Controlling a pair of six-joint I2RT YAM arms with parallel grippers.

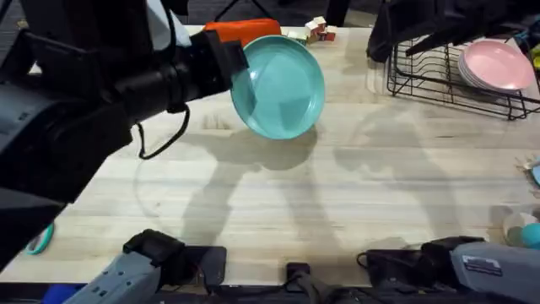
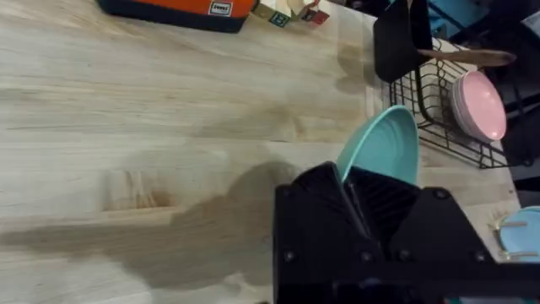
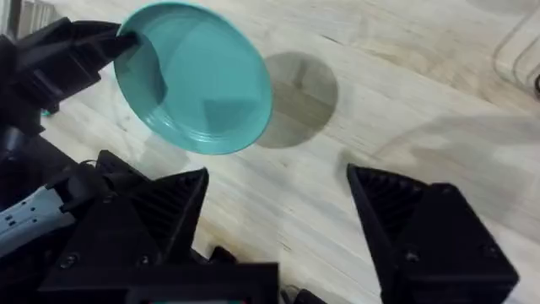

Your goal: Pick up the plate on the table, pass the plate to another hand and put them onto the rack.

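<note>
One edge of the teal plate (image 1: 278, 84) is already covered by my left gripper. My right gripper needs to grab the plate next by the free edge across from that edge.
The teal plate (image 1: 278, 84) hangs tilted above the table (image 1: 337, 203), near the middle, toward the far edge. My left gripper (image 1: 234, 61) is shut on its left rim. In the left wrist view the plate (image 2: 390, 145) stands edge-up between the black fingers of the left gripper (image 2: 359, 198). The right wrist view looks down on the plate (image 3: 198, 84), with the left gripper (image 3: 126, 44) clamped on its edge. My right gripper (image 3: 277, 181) is open, holds nothing, and stays well apart from the plate. The black wire rack (image 1: 447, 84) stands at the far right.
Pink plates (image 1: 498, 66) lie in the rack, and a black pan (image 2: 396, 42) with a wooden handle rests at its left end. An orange box (image 1: 240, 29) and small blocks (image 1: 316, 29) sit at the table's far edge. Small items lie at the right edge.
</note>
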